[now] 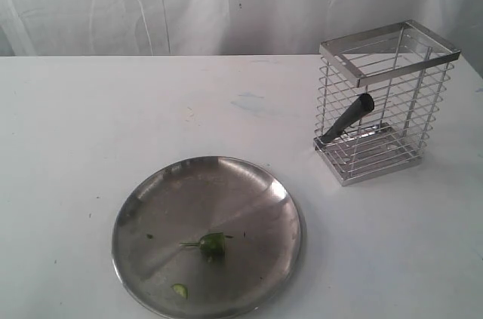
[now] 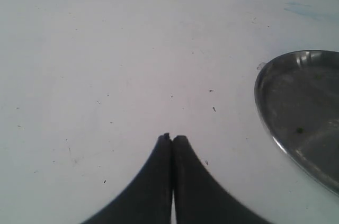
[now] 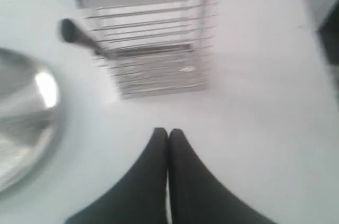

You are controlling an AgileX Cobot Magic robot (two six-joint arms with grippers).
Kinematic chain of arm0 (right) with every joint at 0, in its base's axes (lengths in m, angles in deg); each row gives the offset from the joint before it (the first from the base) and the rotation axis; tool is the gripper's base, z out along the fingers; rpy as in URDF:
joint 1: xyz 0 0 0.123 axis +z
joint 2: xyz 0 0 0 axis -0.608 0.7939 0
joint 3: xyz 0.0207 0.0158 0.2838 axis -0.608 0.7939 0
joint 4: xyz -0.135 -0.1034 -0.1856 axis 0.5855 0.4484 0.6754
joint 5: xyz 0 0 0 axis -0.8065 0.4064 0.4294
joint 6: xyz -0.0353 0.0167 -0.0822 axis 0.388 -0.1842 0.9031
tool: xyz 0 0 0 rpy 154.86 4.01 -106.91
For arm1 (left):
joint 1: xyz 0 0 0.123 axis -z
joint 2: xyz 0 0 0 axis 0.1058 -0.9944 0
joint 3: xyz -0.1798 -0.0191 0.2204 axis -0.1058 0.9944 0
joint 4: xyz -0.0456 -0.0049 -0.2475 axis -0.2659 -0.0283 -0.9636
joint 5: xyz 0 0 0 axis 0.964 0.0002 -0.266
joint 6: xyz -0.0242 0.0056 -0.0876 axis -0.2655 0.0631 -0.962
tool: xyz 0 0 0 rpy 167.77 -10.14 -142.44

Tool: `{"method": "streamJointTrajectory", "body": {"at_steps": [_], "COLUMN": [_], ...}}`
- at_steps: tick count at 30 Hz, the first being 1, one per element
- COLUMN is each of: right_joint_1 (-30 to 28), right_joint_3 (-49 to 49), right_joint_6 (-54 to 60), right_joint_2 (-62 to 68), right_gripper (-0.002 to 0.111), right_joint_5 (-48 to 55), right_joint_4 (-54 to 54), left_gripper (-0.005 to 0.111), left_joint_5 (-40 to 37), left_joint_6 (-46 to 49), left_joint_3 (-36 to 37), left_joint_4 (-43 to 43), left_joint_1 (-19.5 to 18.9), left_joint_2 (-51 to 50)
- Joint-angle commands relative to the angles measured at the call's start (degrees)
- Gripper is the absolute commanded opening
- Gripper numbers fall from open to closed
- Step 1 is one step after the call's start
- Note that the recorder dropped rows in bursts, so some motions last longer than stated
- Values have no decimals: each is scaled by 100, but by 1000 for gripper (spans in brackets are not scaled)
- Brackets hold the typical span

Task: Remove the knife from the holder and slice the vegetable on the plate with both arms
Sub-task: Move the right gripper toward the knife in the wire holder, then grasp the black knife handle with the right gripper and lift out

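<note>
The black knife's blade has to stay free to slice the vegetable point(image 1: 211, 245). My right gripper needs to hold the knife by its handle point(image 1: 356, 110).
The chrome wire holder point(image 1: 386, 100) stands at the right of the white table. The black knife point(image 1: 349, 117) leans inside it, its handle poking out through the bars on the left side. The silver plate point(image 1: 143, 206) lies near the front, with the small dark-green vegetable point(image 1: 211, 245) and a light-green slice point(image 1: 179, 289) on it. Neither arm shows in the exterior view. My left gripper point(image 2: 172, 138) is shut and empty over bare table, the plate point(image 2: 280, 102) off to one side. My right gripper point(image 3: 168, 131) is shut and empty, short of the holder point(image 3: 148, 38) and the knife handle point(image 3: 71, 32).
A white curtain hangs behind the table. The table point(image 1: 113, 123) has a faint blue smear near the middle back. The plate's rim point(image 3: 50, 128) shows at the edge of the right wrist view.
</note>
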Motion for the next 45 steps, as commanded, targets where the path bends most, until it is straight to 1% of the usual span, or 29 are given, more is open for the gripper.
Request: {"method": "streamJointTrajectory", "body": {"at_steps": [1, 3, 4, 6, 7, 9, 11, 13, 18, 20, 21, 23, 27, 29, 34, 40, 45], "right_joint_1": [195, 262, 293, 316, 381, 588, 746, 874, 990, 990, 990, 990, 990, 990, 990, 990, 990], "right_joint_3": [-335, -562, -730, -1259, -1522, -1950, -2211, -2325, -2325, -2325, -2325, -2325, -2411, -2491, -2819, -3141, -3462], "right_joint_6": [1738, 2043, 2052, 2052, 2052, 2006, 1952, 1612, 1574, 1574, 1574, 1549, 1549, 1549, 1549, 1549, 1065], "right_joint_2": [569, 981, 1329, 2250, 2782, 3448, 3891, 4234, 4584, 4642, 4642, 4629, 4629, 4629, 4618, 4415, 3972], "right_gripper": [0, 3, 6, 17, 25, 38, 46, 47, 47, 47, 44, 33, 7, 0, 0, 0, 0], "right_joint_5": [521, 334, 164, 229, 419, 610, 626, 603, 186, 110, 121, 121, 136, 125, 83, 432, 748], "right_joint_4": [-2162, -2525, -2494, -2337, -2317, -2317, -2092, -1871, -1618, -1590, -1535, -1401, -1338, -1338, -1316, -1207, -964], "left_gripper": [0, 0, 0, 0, 0, 0, 0, 0, 0, 0, 0, 0, 0, 0, 0, 0, 0], "left_joint_5": [18, 18, 18, 18, 18, 18, 18, 18, 18, 18, 18, 18, 18, 18, 18, 18, 18], "left_joint_6": [8, 8, 8, 8, 8, 8, 8, 8, 8, 8, 8, 8, 8, 8, 8, 8, 8], "left_joint_3": [19, 19, 19, 19, 19, 19, 19, 19, 19, 19, 19, 19, 19, 19, 19, 19, 19], "left_joint_4": [-33, -33, -33, -33, -33, -33, -33, -33, -33, -33, -33, -33, -33, -33, -33, -33, -33], "left_joint_1": [9, 9, 9, 9, 9, 9, 9, 9, 9, 9, 9, 9, 9, 9, 9, 9, 9], "left_joint_2": [23, 23, 23, 23, 23, 23, 23, 23, 23, 23, 23, 23, 23, 23, 23, 23, 23]}}
